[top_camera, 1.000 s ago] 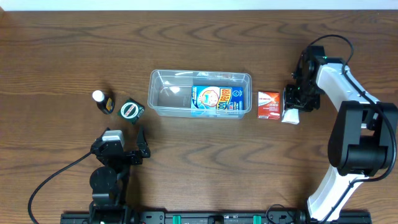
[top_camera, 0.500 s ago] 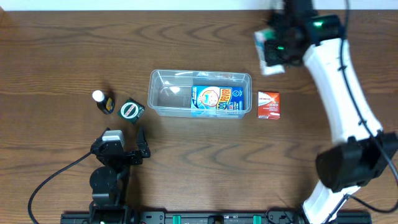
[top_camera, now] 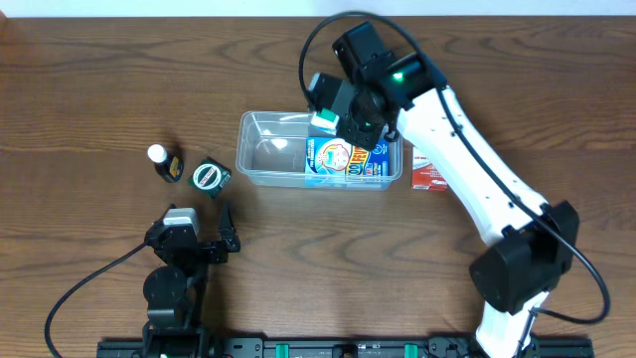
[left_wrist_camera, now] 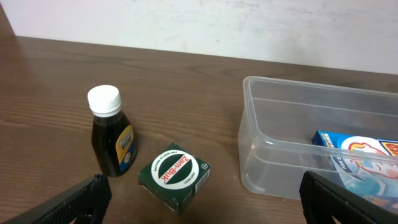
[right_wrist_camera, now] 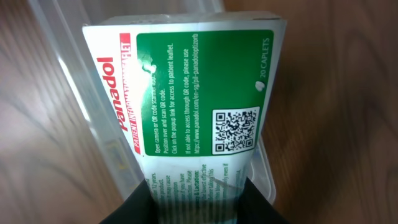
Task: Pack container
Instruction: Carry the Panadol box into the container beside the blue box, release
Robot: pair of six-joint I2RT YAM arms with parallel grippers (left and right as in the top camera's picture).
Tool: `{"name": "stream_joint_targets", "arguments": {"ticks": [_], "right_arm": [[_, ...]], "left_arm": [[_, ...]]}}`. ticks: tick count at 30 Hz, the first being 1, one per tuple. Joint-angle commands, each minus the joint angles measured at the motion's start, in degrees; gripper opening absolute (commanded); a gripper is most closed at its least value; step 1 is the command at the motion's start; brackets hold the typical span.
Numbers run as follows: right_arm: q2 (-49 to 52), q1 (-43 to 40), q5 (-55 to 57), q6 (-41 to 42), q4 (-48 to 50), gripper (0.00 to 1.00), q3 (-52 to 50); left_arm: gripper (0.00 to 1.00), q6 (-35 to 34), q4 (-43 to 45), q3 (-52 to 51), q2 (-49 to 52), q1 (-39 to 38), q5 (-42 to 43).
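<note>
The Panadol box (right_wrist_camera: 189,99) is still well above the container and would drop in from high up. I need to lower it into the container before I open my right gripper.
The clear plastic container (top_camera: 260,159) sits mid-table with a blue box (top_camera: 343,159) lying in its right half; it also shows in the left wrist view (left_wrist_camera: 280,149). My right gripper (top_camera: 333,107) is shut on a green and white Panadol box (right_wrist_camera: 189,99) and holds it above the container's far edge. My left gripper (left_wrist_camera: 202,202) is open and empty, well above the table at the front left, facing a dark brown bottle with a white cap (left_wrist_camera: 112,140) and a green Zam-Buk box (left_wrist_camera: 175,175).
A red and white box (top_camera: 429,169) lies on the table just right of the container, partly under my right arm. The bottle (top_camera: 165,162) and Zam-Buk box (top_camera: 210,177) stand left of the container.
My right arm has swung from the table's right side up and leftward, carrying the Panadol box from beside the red box to above the container. The left arm has not moved.
</note>
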Motion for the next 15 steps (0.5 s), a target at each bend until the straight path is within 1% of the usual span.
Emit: {"name": "stream_joint_targets", "arguments": {"ticks": [1,4,9,13,15], "right_arm": [[2.2,-1.2,1.6,-9.4,0.5,0.17,-2.8],[3.4,-2.6,3.1,-11.4,1.5,0.15,-4.8],[5.6,-3.9,3.1,-13.1,5.2,0.17,-6.1],[7.5,-4.0,3.1,-16.2,5.3,0.25,-6.1],[8.4,-3.9,3.5,-17.6,5.3,0.25,-6.1]], "left_arm": [[0.98,1.0,-1.7,-1.1,-0.1,0.2,0.8],[0.98,1.0,-1.7,-1.1,-0.1,0.2,0.8],[0.98,1.0,-1.7,-1.1,-0.1,0.3,0.8],[0.98,1.0,-1.7,-1.1,-0.1,0.3,0.8],[0.98,1.0,-1.7,-1.1,-0.1,0.2,0.8]]}}
